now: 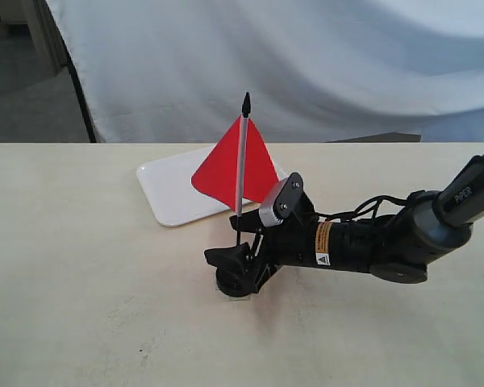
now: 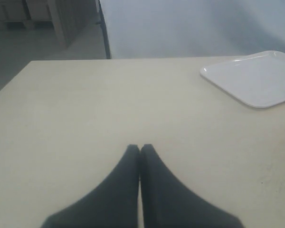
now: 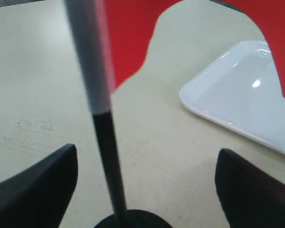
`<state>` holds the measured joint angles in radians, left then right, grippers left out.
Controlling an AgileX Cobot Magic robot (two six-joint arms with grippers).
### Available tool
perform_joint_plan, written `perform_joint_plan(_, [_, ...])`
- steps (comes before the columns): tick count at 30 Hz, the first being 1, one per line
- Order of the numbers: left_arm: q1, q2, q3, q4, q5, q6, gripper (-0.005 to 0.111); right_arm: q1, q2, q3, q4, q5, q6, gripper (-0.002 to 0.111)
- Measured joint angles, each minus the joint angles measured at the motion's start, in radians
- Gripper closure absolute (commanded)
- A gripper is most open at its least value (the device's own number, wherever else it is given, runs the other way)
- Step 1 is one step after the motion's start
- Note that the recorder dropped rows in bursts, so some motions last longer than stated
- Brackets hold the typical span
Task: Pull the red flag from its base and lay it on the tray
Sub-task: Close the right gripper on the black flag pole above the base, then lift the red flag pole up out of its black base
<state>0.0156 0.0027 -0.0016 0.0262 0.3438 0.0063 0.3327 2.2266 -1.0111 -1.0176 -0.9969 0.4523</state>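
The robot's right gripper should take hold of the red flag's stick by the black lower section [image 1: 238, 239], so that the robot can pull the flag free of its base [image 1: 232, 282].
The red flag [image 1: 235, 168] stands upright on the table, its thin stick white along the cloth and black below. The stick [image 3: 97, 109] goes down into the round black base [image 3: 133, 219], which the gripper mostly hides in the exterior view. My right gripper [image 1: 235, 270] is low at the base, open, its fingers [image 3: 42, 183] wide apart on either side of the stick without touching it. Behind the flag lies the white tray [image 1: 177, 189], also in the right wrist view [image 3: 242, 107] and the left wrist view [image 2: 256, 78]. My left gripper [image 2: 140, 149] is shut on nothing, over bare table.
A white cloth backdrop [image 1: 306, 64] hangs behind the table's far edge. Bare beige tabletop [image 1: 81, 266] spreads left of the flag and toward the front. The right arm [image 1: 403, 238] reaches in low from the right side.
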Motion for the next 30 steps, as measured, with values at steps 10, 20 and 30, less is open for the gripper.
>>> perform_joint_plan(10, [0.000, 0.000, 0.000, 0.000, 0.000, 0.000, 0.107, 0.000, 0.000, -0.002, -0.014, -0.059, -0.008, 0.109])
perform_joint_plan(20, [0.000, 0.000, 0.000, 0.000, 0.000, 0.000, 0.107, 0.000, -0.015, -0.002, -0.023, -0.048, 0.009, 0.109])
perform_joint_plan(30, [0.000, 0.000, 0.000, 0.000, 0.000, 0.000, 0.107, -0.015, -0.180, -0.111, 0.007, 0.065, 0.602, 0.109])
